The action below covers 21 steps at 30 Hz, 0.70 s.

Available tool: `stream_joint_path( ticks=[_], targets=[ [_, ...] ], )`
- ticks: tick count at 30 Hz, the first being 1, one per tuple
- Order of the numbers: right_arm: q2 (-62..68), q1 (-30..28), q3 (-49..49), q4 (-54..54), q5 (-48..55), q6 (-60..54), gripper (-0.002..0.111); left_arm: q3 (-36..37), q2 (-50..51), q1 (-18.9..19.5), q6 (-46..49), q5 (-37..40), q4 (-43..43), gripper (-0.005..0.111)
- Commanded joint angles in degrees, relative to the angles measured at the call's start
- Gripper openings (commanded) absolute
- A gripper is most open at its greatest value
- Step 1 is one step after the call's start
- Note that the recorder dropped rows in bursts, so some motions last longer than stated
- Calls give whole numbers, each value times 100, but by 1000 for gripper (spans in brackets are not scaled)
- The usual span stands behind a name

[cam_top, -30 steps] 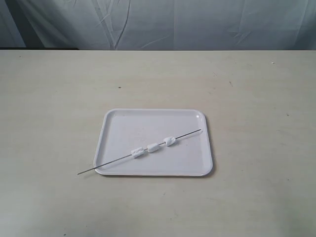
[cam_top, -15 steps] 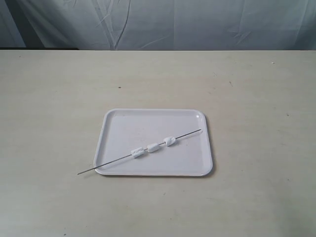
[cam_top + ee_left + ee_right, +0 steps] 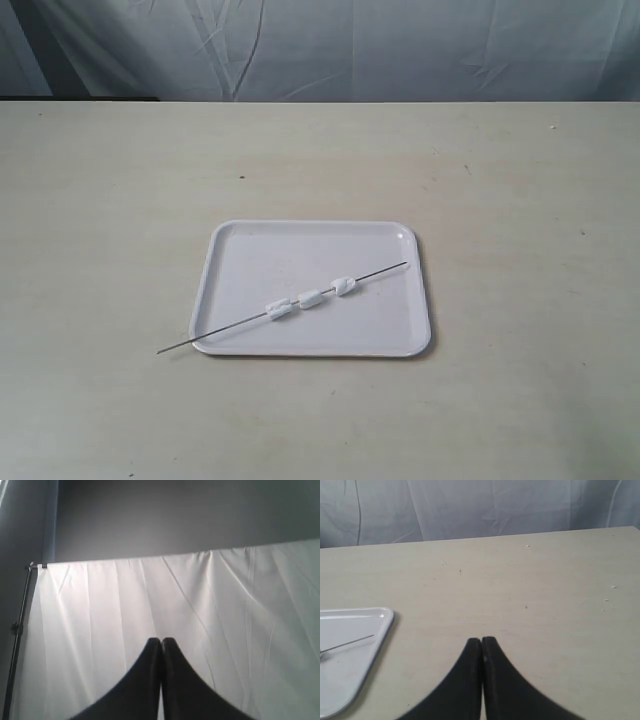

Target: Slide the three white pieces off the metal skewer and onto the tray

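Note:
My left gripper should grab the skewer by its longer bare section (image 3: 232, 326) next, to slide the white pieces off onto the tray (image 3: 240, 260).
The white tray (image 3: 240, 260) lies flat in the middle of the table. Across it slants the thin metal skewer (image 3: 230, 329), its lower end sticking out past the tray's near left corner. Threaded along its middle sit the three white pieces (image 3: 310, 298), close together. Neither arm shows in the exterior view. My left gripper (image 3: 161, 641) is shut and empty, pointing at a white curtain, away from the table. My right gripper (image 3: 481, 640) is shut and empty above bare table, with the tray's corner (image 3: 380, 617) and the skewer's tip (image 3: 355, 641) off to one side.
A pale wooden table (image 3: 520, 200) stretches around the tray on all sides. A white curtain (image 3: 400, 50) hangs behind the far edge, and a dark stand pole (image 3: 17, 630) shows in the left wrist view.

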Motion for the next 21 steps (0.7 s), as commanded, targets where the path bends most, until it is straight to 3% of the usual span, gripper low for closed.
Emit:
stream_joint_path(
  ticks=[1,5,9,13,14,15,16,17,19,21],
  targets=[
    [-34,-23,9,-2,-10,0,-1,-654,402,4,-419,1313,476,4],
    [-34,-23,9,-2,-10,0,-1,-828,1158,-7,-466,869,476,36],
    [-34,-23,9,-2,-10,0,-1,-878,1766,-7,-794,574,620,57],
    [-34,-23,9,-2,-10,0,-1,-916,2331,-7,-1094,-1168,989,57],
    [-34,-23,9,-2,-10,0,-1,-1027,2433,-7,-1552,-797,1142,53],
    [-34,-23,9,-2,-10,0,-1,-1394,2630,-7,-2611,656,1835,46],
    [-34,-23,9,-2,-10,0,-1,-1546,2820,-7,-3249,1307,2472,44],
    [-34,-23,9,-31,-10,0,-1,-1671,3250,-7,-4214,1747,3653,43],
    [-34,-23,9,-1,-10,0,-1,-1694,3844,-7,-5370,1111,5055,43],
    [-34,-23,9,-1,-10,0,-1,-1694,4420,-7,-6142,819,5765,43]
  ],
)
